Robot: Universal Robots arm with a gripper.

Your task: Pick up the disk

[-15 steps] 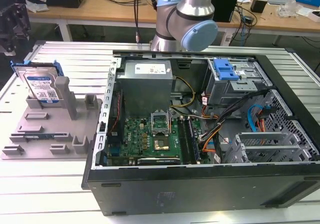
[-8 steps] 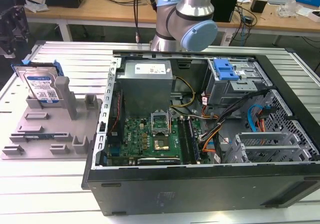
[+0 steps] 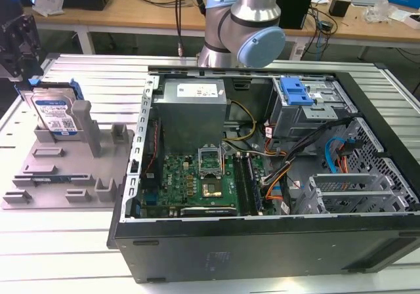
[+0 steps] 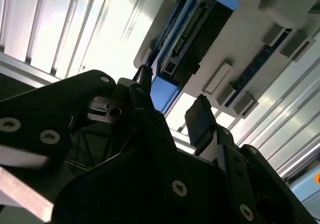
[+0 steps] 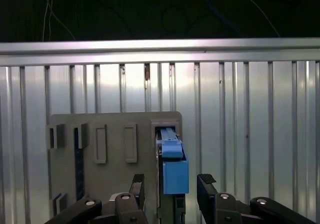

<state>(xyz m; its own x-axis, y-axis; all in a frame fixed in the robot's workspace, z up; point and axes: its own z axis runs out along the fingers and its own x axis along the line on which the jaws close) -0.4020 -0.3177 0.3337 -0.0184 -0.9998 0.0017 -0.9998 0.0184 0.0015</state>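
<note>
The robot's gripper needs to go lower before it closes on the disk. Its open fingers are still above the blue bar end of the disk in the tray, so they would miss if they closed now.
The disk (image 3: 56,113), silver with a blue-and-white label and blue rails, stands on edge in the grey fixture tray (image 3: 59,176) at the exterior view's left. My black gripper (image 3: 20,67) hangs just above its upper corner. In the first wrist view the disk (image 5: 172,171) is seen edge-on with its blue rail end between the two fingertips (image 5: 206,181), and my gripper (image 5: 171,184) is open with a gap on each side. In the second wrist view the gripper (image 4: 172,101) straddles the blue end of the disk (image 4: 200,29) without touching it.
An open computer case (image 3: 262,163) fills the middle and right of the ribbed metal table (image 3: 65,241), with a blue drive-bay bracket (image 3: 295,94) inside. The arm's base (image 3: 243,25) rises behind the case. The tray's upright posts (image 3: 84,120) stand beside the disk.
</note>
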